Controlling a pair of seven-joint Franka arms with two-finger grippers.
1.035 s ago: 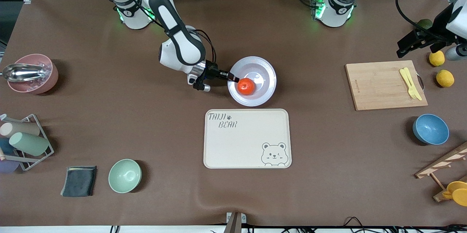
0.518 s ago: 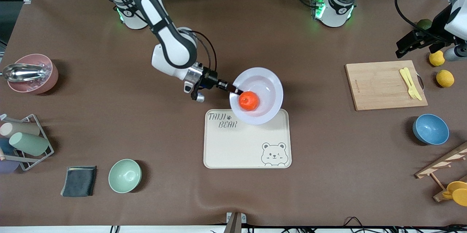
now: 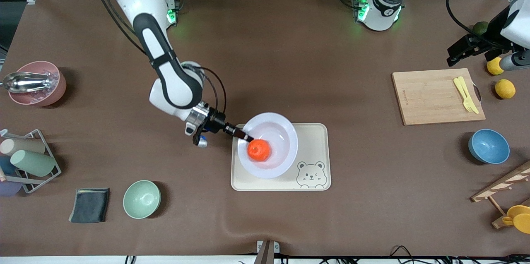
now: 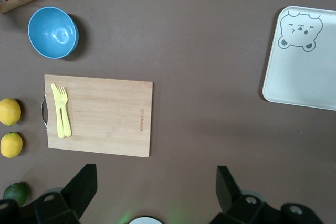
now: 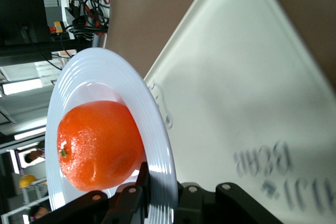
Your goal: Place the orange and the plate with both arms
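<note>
I should lower my right gripper about 8 cm first, keeping it closed on the lavender-white plate until the plate is on the cream bear tray, as it hangs raised above and would fall if released now.
The pale lavender-white plate (image 3: 277, 131) is held over the cream bear tray (image 3: 314, 140), with the orange (image 3: 259, 150) in its well. My right gripper (image 3: 245, 136) is shut on the plate's rim at the side toward the right arm's end. In the right wrist view the plate (image 5: 155, 129)'s face shows at a slant, its rim between the fingers, the orange (image 5: 97, 145) in its well and the tray (image 5: 252, 93) below. My left gripper (image 3: 455, 54) is open and empty, high over the table by the cutting board; its fingers (image 4: 79, 190) are spread wide.
A wooden cutting board (image 3: 434, 96) with a yellow fork lies toward the left arm's end, with two lemons (image 3: 505, 88), a dark green fruit (image 3: 481, 27) and a blue bowl (image 3: 488, 146). A mint bowl (image 3: 141, 199), dark cloth (image 3: 90, 205), cup rack (image 3: 29, 160) and pink bowl (image 3: 36, 82) sit toward the right arm's end.
My right gripper has carried the plate with the orange from the bare table toward the front camera and over the bear tray. The left arm has barely moved.
</note>
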